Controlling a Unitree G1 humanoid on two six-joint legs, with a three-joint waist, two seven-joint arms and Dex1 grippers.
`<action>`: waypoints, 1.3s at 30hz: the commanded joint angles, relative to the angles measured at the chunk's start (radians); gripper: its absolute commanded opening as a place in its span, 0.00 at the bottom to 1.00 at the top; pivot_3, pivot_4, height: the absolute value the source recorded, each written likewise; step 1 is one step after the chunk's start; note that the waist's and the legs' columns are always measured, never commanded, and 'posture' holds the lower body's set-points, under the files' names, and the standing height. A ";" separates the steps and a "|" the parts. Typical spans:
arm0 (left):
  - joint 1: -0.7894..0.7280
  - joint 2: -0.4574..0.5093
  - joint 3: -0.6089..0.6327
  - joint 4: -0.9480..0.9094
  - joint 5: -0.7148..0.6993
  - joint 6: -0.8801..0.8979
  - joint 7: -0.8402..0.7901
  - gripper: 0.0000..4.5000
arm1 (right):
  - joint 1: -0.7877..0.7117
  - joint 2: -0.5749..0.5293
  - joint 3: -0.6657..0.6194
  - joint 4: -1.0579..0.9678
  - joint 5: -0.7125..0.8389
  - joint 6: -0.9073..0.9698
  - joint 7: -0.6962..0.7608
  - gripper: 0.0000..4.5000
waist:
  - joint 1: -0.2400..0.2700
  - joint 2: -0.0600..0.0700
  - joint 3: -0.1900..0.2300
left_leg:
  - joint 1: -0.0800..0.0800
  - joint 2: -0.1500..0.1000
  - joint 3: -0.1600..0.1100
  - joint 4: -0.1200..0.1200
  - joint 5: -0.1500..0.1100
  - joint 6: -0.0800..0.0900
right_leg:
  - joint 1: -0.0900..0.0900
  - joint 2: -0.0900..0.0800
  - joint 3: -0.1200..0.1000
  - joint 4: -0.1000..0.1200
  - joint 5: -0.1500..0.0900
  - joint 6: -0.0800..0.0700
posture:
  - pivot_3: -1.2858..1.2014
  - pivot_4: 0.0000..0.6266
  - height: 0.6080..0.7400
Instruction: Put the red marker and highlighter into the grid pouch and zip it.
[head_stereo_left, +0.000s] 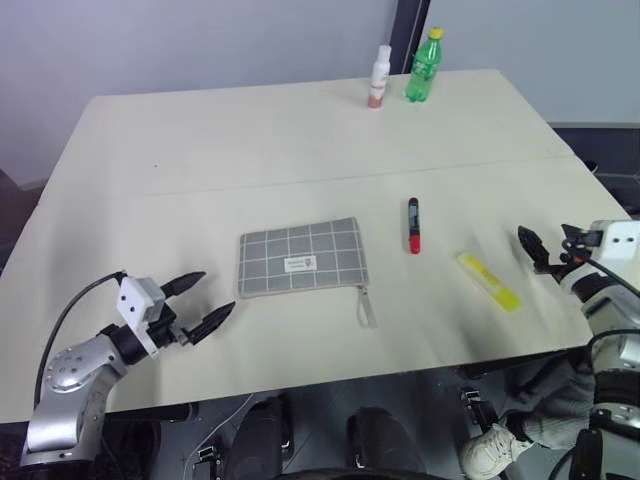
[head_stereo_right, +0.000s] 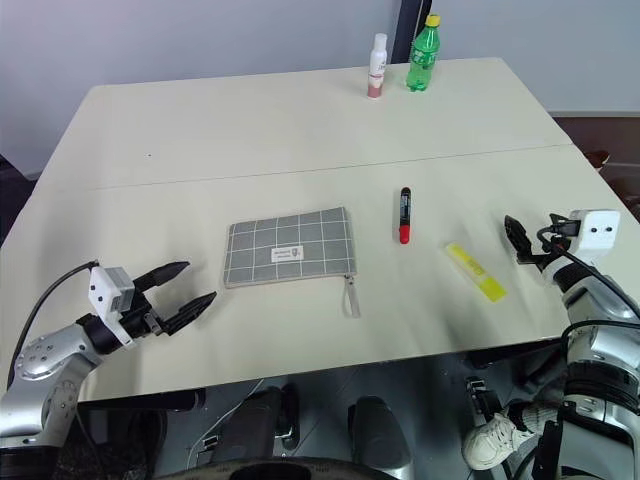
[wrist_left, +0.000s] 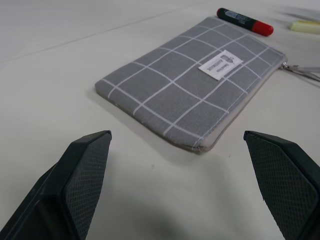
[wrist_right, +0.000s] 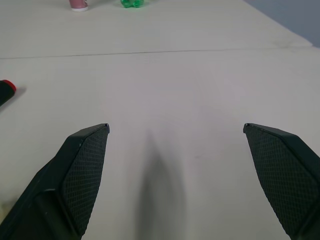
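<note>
The left gripper grabs the grid pouch by its strapless zipper corner (head_stereo_left: 244, 293) next, leaving the grid pouch's pull strap (head_stereo_left: 366, 307) free to open the zipper.
The grid pouch (head_stereo_left: 300, 257) lies flat in the middle of the table (head_stereo_left: 200, 150), its pale pull strap (head_stereo_left: 366, 305) trailing from the near right corner. To its right lies the red marker (head_stereo_left: 413, 226), red end toward me. Further right is the yellow highlighter (head_stereo_left: 490, 281), lying at a slant. My left gripper (head_stereo_left: 217, 291) hovers open and empty, short of the pouch's left end (wrist_left: 195, 85). My right gripper (head_stereo_left: 540, 250) stands open and empty just right of the highlighter, pointing across bare table (wrist_right: 175, 127).
A white and pink bottle (head_stereo_left: 379, 77) and a green bottle (head_stereo_left: 424, 66) stand at the table's far edge. A seam crosses the table behind the pouch. The table's front edge runs some way nearer to me than both grippers.
</note>
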 joint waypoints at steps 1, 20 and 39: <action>-0.012 0.014 0.033 0.006 -0.005 -0.039 -0.007 0.99 | 0.001 -0.004 -0.021 -0.042 0.024 -0.021 0.014 0.99 | 0.001 0.000 0.000 | 0.000 0.000 0.000 0.000 0.000 0.000 | 0.000 0.000 0.000 0.000 0.000 0.000 | 0.52 0.24 1.00; -0.276 0.080 -0.063 0.388 0.293 -0.550 0.005 1.00 | 0.003 0.256 0.422 -0.710 -0.017 0.220 -0.056 0.01 | 0.002 0.000 0.000 | -0.001 0.001 0.000 0.000 0.001 -0.002 | -0.003 0.001 0.000 0.002 0.000 0.000 | 0.52 0.24 1.00; -0.596 0.180 -0.342 0.900 0.728 -1.249 0.211 1.00 | -0.020 0.271 0.688 -0.552 -0.388 0.209 -0.125 0.01 | 0.004 -0.003 -0.002 | -0.002 0.001 -0.001 0.001 0.002 -0.002 | -0.005 0.000 -0.002 0.005 0.001 -0.001 | 0.52 0.24 1.00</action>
